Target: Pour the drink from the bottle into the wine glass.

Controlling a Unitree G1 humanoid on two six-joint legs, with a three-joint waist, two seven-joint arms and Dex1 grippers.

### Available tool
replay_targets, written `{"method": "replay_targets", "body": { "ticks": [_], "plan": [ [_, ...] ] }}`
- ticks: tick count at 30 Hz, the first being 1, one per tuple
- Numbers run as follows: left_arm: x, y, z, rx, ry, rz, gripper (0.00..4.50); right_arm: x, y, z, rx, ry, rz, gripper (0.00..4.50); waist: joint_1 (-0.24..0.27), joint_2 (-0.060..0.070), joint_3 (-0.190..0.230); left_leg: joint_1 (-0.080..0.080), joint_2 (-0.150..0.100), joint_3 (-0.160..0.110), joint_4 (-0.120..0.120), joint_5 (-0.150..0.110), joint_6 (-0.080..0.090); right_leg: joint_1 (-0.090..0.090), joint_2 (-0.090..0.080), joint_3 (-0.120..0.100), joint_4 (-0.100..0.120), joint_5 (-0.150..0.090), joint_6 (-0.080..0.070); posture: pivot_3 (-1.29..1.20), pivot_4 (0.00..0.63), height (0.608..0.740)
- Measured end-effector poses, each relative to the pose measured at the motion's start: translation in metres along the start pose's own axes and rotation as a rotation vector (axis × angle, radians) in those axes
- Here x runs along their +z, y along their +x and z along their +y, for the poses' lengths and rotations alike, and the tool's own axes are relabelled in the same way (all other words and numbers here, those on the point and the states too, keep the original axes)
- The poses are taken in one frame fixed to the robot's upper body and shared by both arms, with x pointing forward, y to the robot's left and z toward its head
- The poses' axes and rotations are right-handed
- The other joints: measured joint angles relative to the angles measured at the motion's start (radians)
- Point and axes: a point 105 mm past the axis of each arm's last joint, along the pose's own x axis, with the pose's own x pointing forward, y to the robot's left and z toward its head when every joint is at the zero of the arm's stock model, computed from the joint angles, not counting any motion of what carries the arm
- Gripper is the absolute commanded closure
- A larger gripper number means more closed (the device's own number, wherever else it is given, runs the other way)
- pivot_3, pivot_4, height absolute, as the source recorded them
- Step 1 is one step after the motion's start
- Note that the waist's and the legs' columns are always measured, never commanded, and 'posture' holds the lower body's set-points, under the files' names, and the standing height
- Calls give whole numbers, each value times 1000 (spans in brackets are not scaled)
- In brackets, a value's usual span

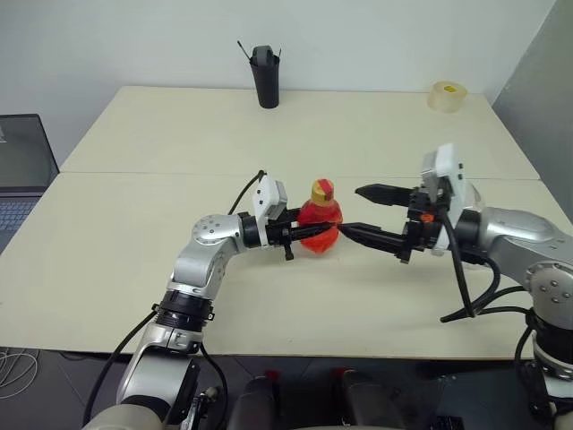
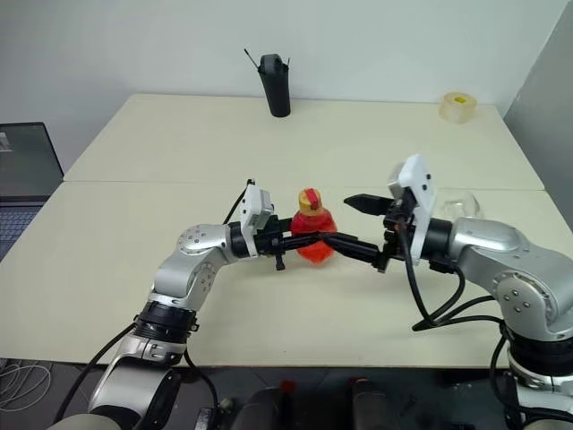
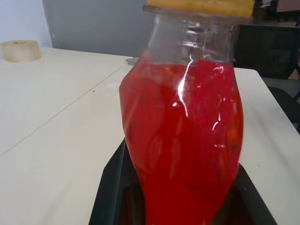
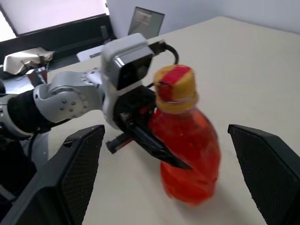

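Bare tabletop shows between the fingers of the robot's right gripper and the yellow-orange cap (image 1: 321, 190) (image 4: 176, 88), so they would miss it if they closed now. The right gripper should move toward the cap first and then close on it.
The bottle (image 1: 320, 224) is held up off the table near its middle. It is small and clear, with a yellow-orange cap (image 1: 321, 190), and the red drink (image 3: 187, 140) fills most of it. My left gripper (image 1: 315, 236) comes in from the left and is shut on the bottle's lower body. My right gripper (image 1: 351, 210) hovers just right of the bottle, open and holding nothing, with one finger (image 4: 70, 178) on each side of it in the right wrist view. A bit of clear glass (image 2: 462, 204) behind my right forearm seems to be the wine glass, mostly hidden.
A tall black cup (image 1: 266, 76) stands at the table's far edge, and a roll of tape (image 1: 447, 95) lies at the far right corner. A laptop (image 1: 18, 170) sits off the table's left side. A seam (image 1: 161, 173) runs across the tabletop.
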Motion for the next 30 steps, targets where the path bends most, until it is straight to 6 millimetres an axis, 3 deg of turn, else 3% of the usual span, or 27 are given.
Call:
{"method": "replay_targets", "body": {
  "ticks": [7, 15, 20, 23, 30],
  "plan": [
    [0, -2, 1, 6, 3, 4, 3594, 9, 16, -13, -95, -9, -23, 0, 8, 0, 0, -1, -1, -1, 0, 0, 0, 0, -2, 0, -1, 0, 0, 0, 150, 740],
    [0, 0, 0, 3, -2, -3, 3622, 6, 34, -12, -81, 17, -21, 0, 5, 0, 0, -1, 0, -1, 0, 0, 0, 0, -1, 0, 0, 0, 0, 0, 150, 740],
    [0, 0, 0, 4, -2, -3, 3622, 2, 48, -23, -113, 34, -17, 0, 5, 0, 0, -1, 0, -1, 0, 0, 0, 0, -1, 0, 0, 0, 0, 0, 150, 740],
    [0, 0, 0, 7, -2, -2, 3625, 2, 51, -32, -147, 32, -24, 0, 5, 0, 0, -1, 0, -1, 0, 0, -1, 0, -1, 0, 0, 0, 0, 0, 150, 740],
    [-2, -1, 1, 16, -5, 3, 3628, -1, 42, -32, -144, 15, -16, 0, 5, 0, 0, -1, 0, -1, 0, 0, -1, 0, -1, 0, -1, 0, 0, 0, 150, 740]
  ]
}}
